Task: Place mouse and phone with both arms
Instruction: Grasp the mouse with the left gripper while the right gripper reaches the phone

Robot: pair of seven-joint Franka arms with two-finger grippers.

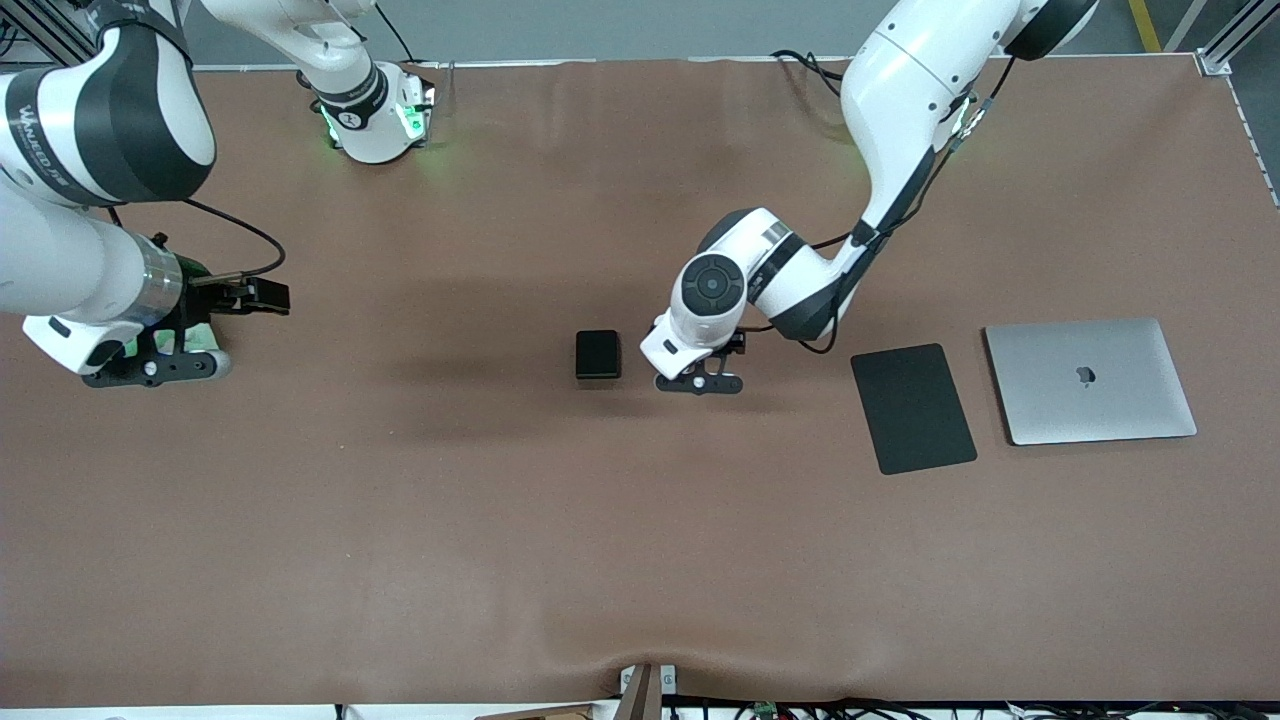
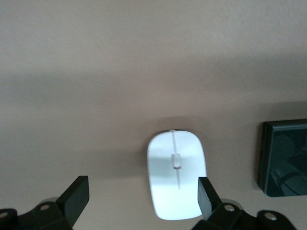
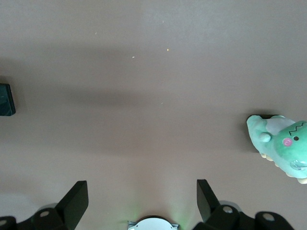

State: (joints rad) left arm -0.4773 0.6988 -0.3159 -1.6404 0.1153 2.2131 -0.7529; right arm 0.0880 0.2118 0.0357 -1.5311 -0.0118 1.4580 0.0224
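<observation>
The white mouse (image 2: 176,175) is below my left gripper's fingers, and one finger is above its side edge (image 2: 204,167), so it is too early to close. My left gripper needs to first go lower.
The white mouse (image 2: 176,175) lies on the brown table under my left gripper (image 2: 142,199), which is open; the mouse sits between the fingers, close to one finger (image 2: 205,195). In the front view the left gripper (image 1: 700,382) hangs low over the table's middle and hides the mouse. The black phone (image 1: 598,354) lies flat just beside it, toward the right arm's end, and also shows in the left wrist view (image 2: 285,158). My right gripper (image 1: 155,368) is open and empty over bare table at the right arm's end; it also shows in the right wrist view (image 3: 142,199).
A flat black mouse pad (image 1: 912,407) and a closed silver laptop (image 1: 1090,380) lie side by side toward the left arm's end. A green plush toy (image 3: 283,146) sits beside the right gripper, partly under it in the front view (image 1: 200,335).
</observation>
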